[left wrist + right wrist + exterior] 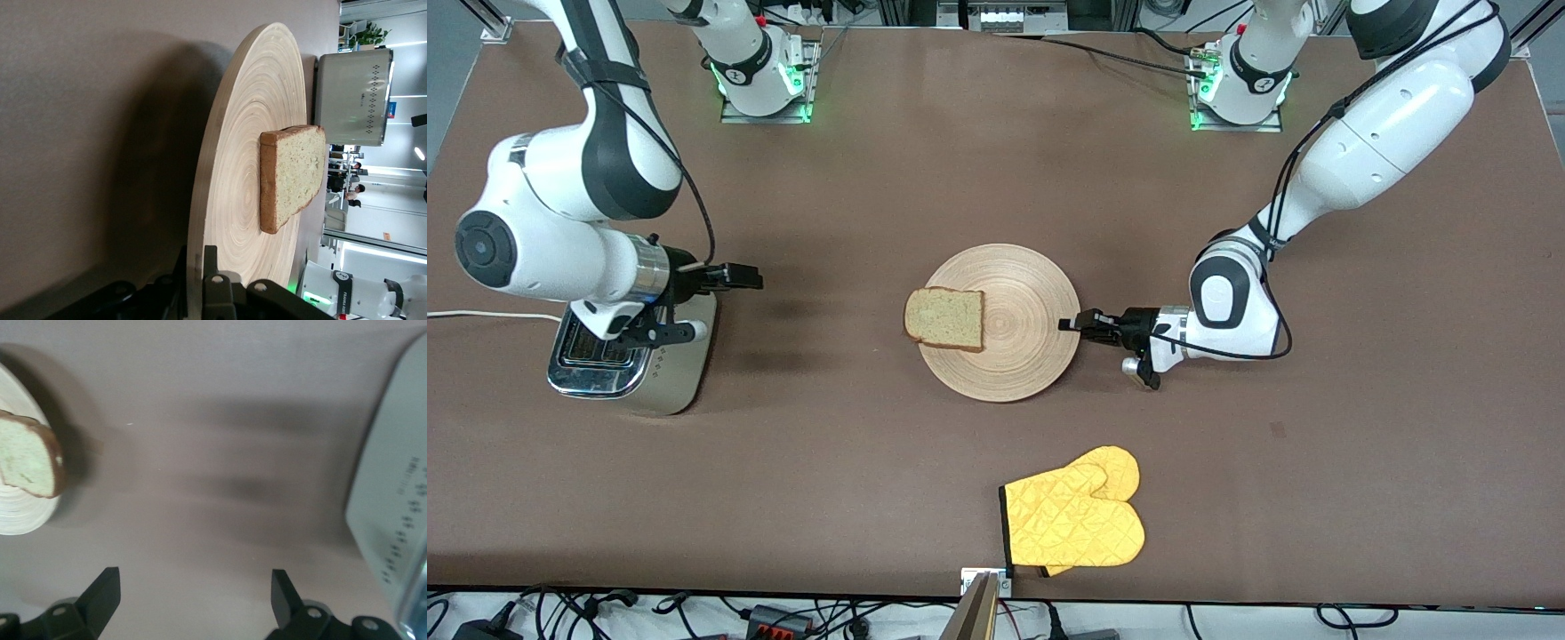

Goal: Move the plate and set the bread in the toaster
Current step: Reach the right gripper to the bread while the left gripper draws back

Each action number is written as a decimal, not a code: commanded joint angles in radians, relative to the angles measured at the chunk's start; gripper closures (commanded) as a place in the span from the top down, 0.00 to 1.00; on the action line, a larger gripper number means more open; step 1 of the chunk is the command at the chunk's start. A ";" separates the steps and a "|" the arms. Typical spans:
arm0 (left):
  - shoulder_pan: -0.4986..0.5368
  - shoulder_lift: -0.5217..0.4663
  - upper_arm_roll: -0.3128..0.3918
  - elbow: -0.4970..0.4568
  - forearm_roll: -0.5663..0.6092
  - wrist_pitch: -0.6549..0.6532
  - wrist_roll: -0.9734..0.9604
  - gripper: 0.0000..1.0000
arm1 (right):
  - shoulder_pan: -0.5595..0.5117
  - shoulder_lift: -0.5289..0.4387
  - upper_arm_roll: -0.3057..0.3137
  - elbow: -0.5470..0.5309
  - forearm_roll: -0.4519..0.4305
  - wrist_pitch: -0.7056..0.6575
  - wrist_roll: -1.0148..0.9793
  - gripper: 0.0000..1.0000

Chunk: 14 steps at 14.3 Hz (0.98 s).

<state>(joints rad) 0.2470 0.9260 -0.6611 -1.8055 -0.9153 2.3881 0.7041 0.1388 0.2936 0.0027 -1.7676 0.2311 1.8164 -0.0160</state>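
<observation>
I should let go with my left gripper now, because the round plate's lower edge is on the tabletop in the middle of the table.
The round light-wood plate [1018,342] lies mid-table with the bread slice [945,319] on it, overhanging the rim toward the right arm's end. My left gripper [1069,324] is shut on the plate's rim at the left arm's side; the left wrist view shows one finger on top of the rim [200,267] and one under it, with the bread [293,173] and toaster [353,97] past it. My right gripper [751,277] is open and empty over bare table beside the toaster [627,364]. In the right wrist view its gripper [193,587] sits between the bread [27,463] and the toaster [393,500].
A yellow oven mitt [1076,520] lies near the table's front edge, nearer the front camera than the plate. The toaster's white cord [480,315] runs off toward the right arm's end of the table. Brown table surface [836,320] separates toaster and plate.
</observation>
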 commanded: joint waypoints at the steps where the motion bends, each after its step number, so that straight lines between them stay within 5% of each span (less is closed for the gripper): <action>1: 0.006 -0.009 -0.006 -0.009 -0.042 0.000 0.034 0.42 | 0.033 0.033 -0.004 0.019 0.019 0.017 0.007 1.00; 2: 0.009 -0.012 -0.006 -0.011 -0.042 -0.001 0.041 0.99 | 0.042 0.041 -0.004 0.019 0.022 0.024 0.007 1.00; 9: 0.119 -0.096 -0.002 0.006 0.022 -0.171 0.034 1.00 | 0.102 0.137 -0.004 0.016 0.128 0.073 0.007 1.00; 14: 0.222 -0.101 -0.002 0.139 0.391 -0.378 0.005 1.00 | 0.182 0.229 -0.004 0.019 0.270 0.184 0.005 1.00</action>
<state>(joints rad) 0.4522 0.8320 -0.6619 -1.7136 -0.6328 2.0766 0.7190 0.2923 0.4878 0.0037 -1.7662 0.4483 1.9614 -0.0160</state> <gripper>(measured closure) 0.000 0.000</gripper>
